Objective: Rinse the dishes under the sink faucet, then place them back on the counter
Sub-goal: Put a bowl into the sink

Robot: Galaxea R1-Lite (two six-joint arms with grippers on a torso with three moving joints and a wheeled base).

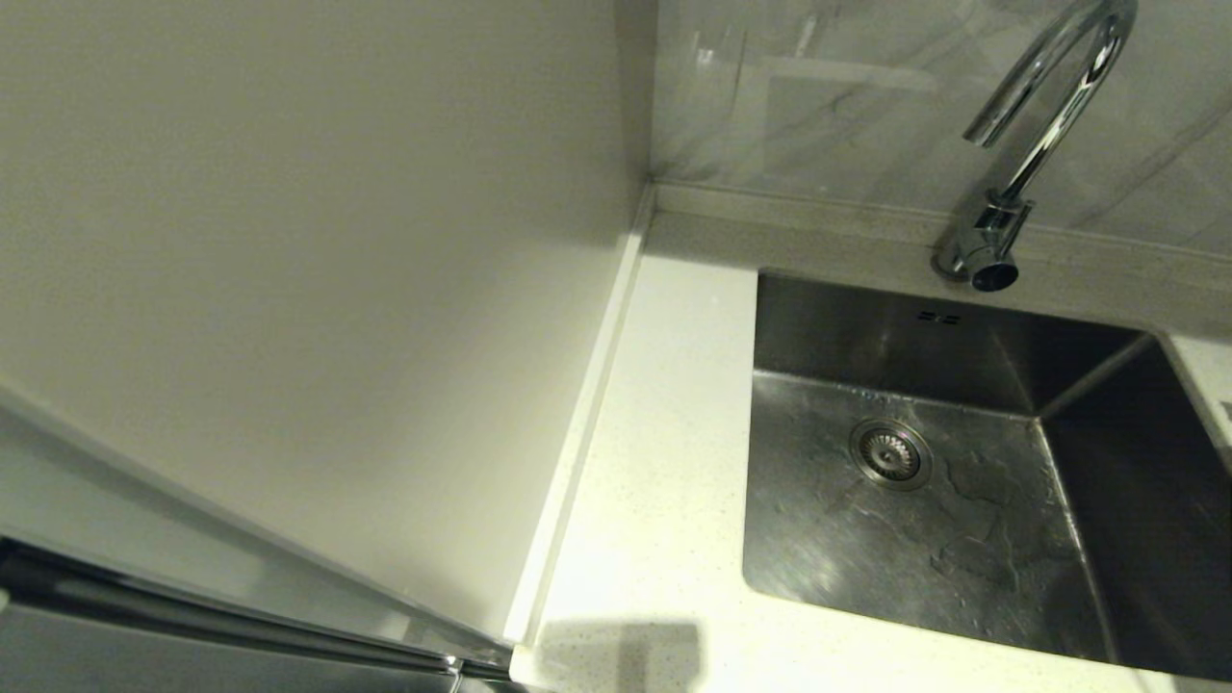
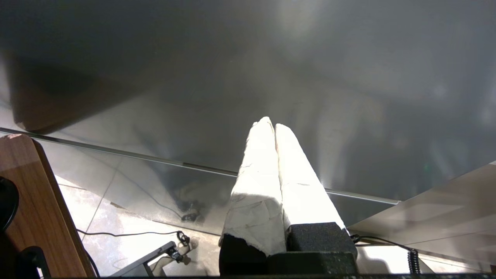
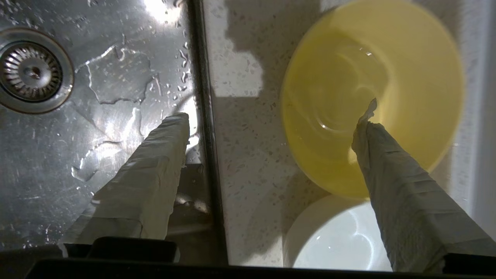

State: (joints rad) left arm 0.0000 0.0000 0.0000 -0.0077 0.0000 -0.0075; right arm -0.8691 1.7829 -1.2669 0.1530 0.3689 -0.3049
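The robot's right hand isn't ready to close yet, because its fingers stop above the yellow bowl's rim (image 3: 285, 114) and the sink's edge (image 3: 207, 111). It needs to go down first and then close on the yellow bowl.
A yellow bowl (image 3: 407, 77) with drops of water in it stands on the speckled white counter (image 3: 240, 155) beside the sink (image 3: 116, 77). A white bowl (image 3: 337, 240) sits right against it. My right gripper (image 3: 273, 118) hangs open above the sink's edge, one finger over the wet basin and the other over the yellow bowl, holding nothing. The head view shows the empty sink (image 1: 962, 539), the chrome faucet (image 1: 1049, 125) and the counter (image 1: 664, 462), with no bowl and no arm in it. My left gripper (image 2: 271, 124) is shut and parked low, away from the sink.
A plain pale side panel (image 1: 289, 241) rises left of the counter. A marbled wall (image 1: 818, 106) stands behind the faucet. The strainer drain (image 1: 890, 452) sits mid-basin. The left wrist view shows a wooden board (image 2: 35, 201) and cables on the floor (image 2: 128, 232).
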